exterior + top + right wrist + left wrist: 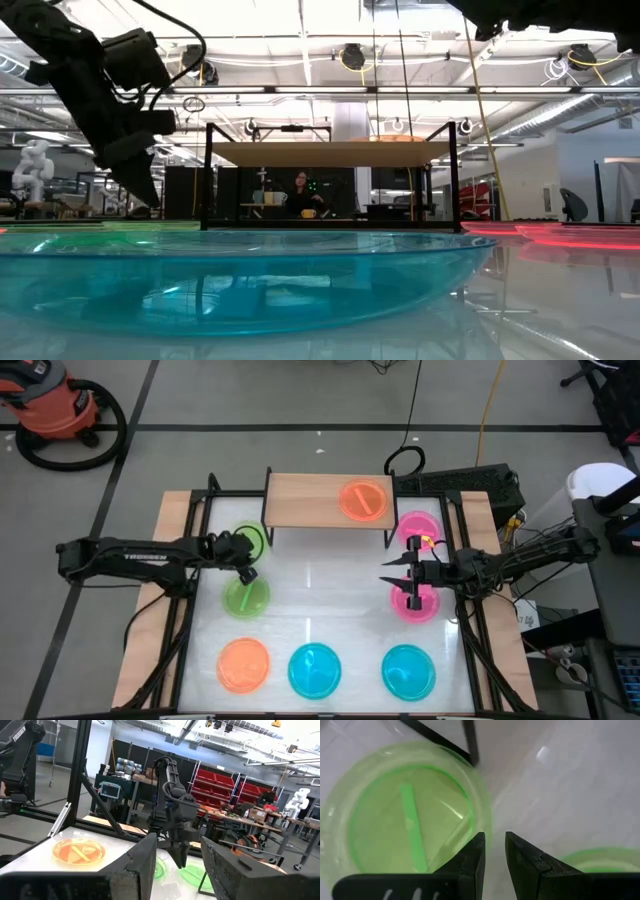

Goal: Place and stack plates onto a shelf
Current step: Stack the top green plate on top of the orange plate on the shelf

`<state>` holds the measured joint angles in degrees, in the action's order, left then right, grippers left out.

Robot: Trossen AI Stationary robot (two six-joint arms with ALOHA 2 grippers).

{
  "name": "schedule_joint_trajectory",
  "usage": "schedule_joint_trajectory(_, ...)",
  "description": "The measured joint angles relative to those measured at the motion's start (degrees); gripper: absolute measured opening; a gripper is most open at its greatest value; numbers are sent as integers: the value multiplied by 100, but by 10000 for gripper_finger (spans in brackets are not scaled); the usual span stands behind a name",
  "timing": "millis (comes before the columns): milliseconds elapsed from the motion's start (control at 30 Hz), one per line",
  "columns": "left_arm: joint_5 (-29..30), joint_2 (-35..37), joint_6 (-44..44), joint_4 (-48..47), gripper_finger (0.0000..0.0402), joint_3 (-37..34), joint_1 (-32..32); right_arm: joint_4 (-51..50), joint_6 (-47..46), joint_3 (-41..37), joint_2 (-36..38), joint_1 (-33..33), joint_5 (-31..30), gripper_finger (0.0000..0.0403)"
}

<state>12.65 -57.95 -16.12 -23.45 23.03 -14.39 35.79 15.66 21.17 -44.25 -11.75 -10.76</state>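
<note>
My left gripper needs to grab the green plate by its rim next. Then the green plate can be stacked onto the orange plate on the shelf.
The shelf stands at the table's far middle, with one orange plate on its right half. On the table lie two green plates, two pink plates, an orange plate and two blue plates. My left gripper hovers empty between the green plates, pointing down, fingers a narrow gap apart beside the rim of one green plate. My right gripper is open and empty above the nearer pink plate.
The shelf's black legs stand close to the farther green plate. In the low view a blue plate fills the foreground, with the shelf behind it. Bare table lies between the two arms.
</note>
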Motion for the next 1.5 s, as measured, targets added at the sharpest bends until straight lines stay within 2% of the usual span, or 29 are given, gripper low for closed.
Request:
schedule_joint_trajectory(267, 348, -393, -122, 16, 81, 0, 526, -2, 2, 0, 0, 0, 0, 137)
schedule_joint_trajectory(533, 395, -774, -26, 29, 86, 0, 601, -2, 2, 0, 0, 0, 0, 137)
schedule_joint_trajectory(833, 425, -957, 66, 150, 152, 0, 599, -54, 2, 0, -2, 2, 0, 137)
schedule_joint_trajectory(933, 608, -957, 104, 127, 167, 0, 599, -71, 2, 0, -2, 2, 0, 137)
schedule_joint_trajectory(1133, 1124, -957, 294, 60, 170, 0, 592, -74, 2, 0, -2, 2, 2, 137)
schedule_joint_trajectory(1333, 1192, -1034, 292, -7, 170, 0, 543, -61, 2, -30, 0, 2, 2, 137)
schedule_joint_trajectory(1500, 1490, -1032, 292, 1, 170, 0, 622, -35, 2, -113, -2, 2, -189, 137)
